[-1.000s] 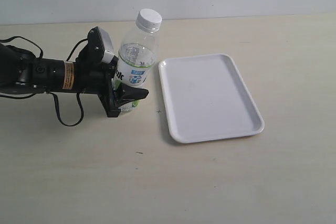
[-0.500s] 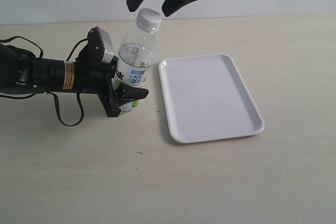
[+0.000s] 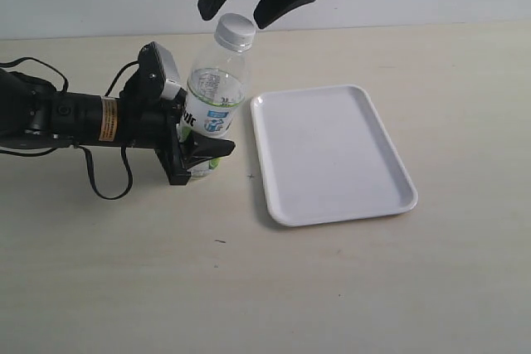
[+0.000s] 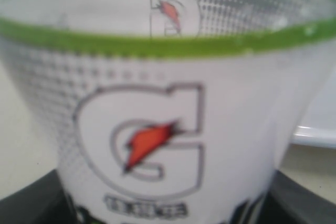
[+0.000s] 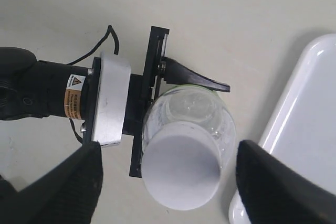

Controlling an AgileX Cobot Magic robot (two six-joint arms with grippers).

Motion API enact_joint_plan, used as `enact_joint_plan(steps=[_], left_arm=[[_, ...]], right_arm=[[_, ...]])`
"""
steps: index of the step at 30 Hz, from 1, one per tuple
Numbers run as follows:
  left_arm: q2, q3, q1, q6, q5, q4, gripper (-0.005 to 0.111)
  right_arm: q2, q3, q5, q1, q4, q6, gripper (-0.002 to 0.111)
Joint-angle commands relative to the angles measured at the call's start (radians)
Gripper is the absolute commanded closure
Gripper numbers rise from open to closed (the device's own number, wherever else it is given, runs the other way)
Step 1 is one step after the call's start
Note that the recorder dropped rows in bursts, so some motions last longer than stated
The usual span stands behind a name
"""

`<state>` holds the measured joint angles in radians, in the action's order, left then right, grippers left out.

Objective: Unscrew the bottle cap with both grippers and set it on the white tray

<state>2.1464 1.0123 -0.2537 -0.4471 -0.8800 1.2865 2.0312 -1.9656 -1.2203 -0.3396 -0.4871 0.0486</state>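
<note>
I will twist the cap off for the white tray [image 3: 332,153], so my right gripper will grab the bottle cap by its round side [image 3: 234,37] next.
The clear bottle [image 3: 214,101] stands upright on the table, its label filling the left wrist view [image 4: 157,145]. My left gripper [image 3: 195,155] is shut on the bottle's lower body from the left. The white bottle cap [image 3: 236,29] sits screwed on top of the neck and also shows from above [image 5: 181,165]. My right gripper [image 3: 236,7] hangs open just above the cap, one black finger [image 5: 68,187] on each side of it, neither touching. The white tray [image 3: 332,153] lies flat to the right of the bottle, with nothing on it.
The left arm [image 3: 75,118] with its orange label and black cables [image 3: 104,184] stretches across the table's left side. A pale wall rises behind the table's far edge.
The right gripper came down from the top edge to just above the cap, open. In the last half second it barely shifted. Bottle and left gripper stayed put.
</note>
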Motion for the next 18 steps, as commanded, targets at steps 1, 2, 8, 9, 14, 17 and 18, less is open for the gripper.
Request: enact_joint_plan(steps=[1,2,8,9,14,17,18], left_arm=[[-0.007,0.003,-0.004,-0.001,-0.019,-0.017,0.107],[-0.007,0.003,-0.004,-0.001,-0.019,-0.017,0.107],[-0.007,0.003,-0.004,-0.001,-0.019,-0.015,0.107],[-0.007,0.003,-0.004,-0.001,-0.019,-0.015,0.107],[-0.007,0.003,-0.004,-0.001,-0.019,-0.015,0.107],[-0.007,0.003,-0.004,-0.001,-0.019,-0.015,0.107],[-0.007,0.003,-0.004,-0.001,-0.019,-0.015,0.107]], right_arm=[[0.019,-0.006,-0.001,0.002,-0.002,0.009,0.040],[0.021,-0.006,-0.001,0.002,-0.002,0.009,0.040],[0.025,-0.006,-0.001,0.002,-0.002,0.009,0.041],[0.026,-0.006,-0.001,0.002,0.000,0.009,0.041],[0.027,-0.006,-0.001,0.002,0.001,0.009,0.059],[0.027,-0.006,-0.001,0.002,0.008,0.011,0.071],[0.027,-0.006,-0.001,0.002,0.017,0.016,0.076]])
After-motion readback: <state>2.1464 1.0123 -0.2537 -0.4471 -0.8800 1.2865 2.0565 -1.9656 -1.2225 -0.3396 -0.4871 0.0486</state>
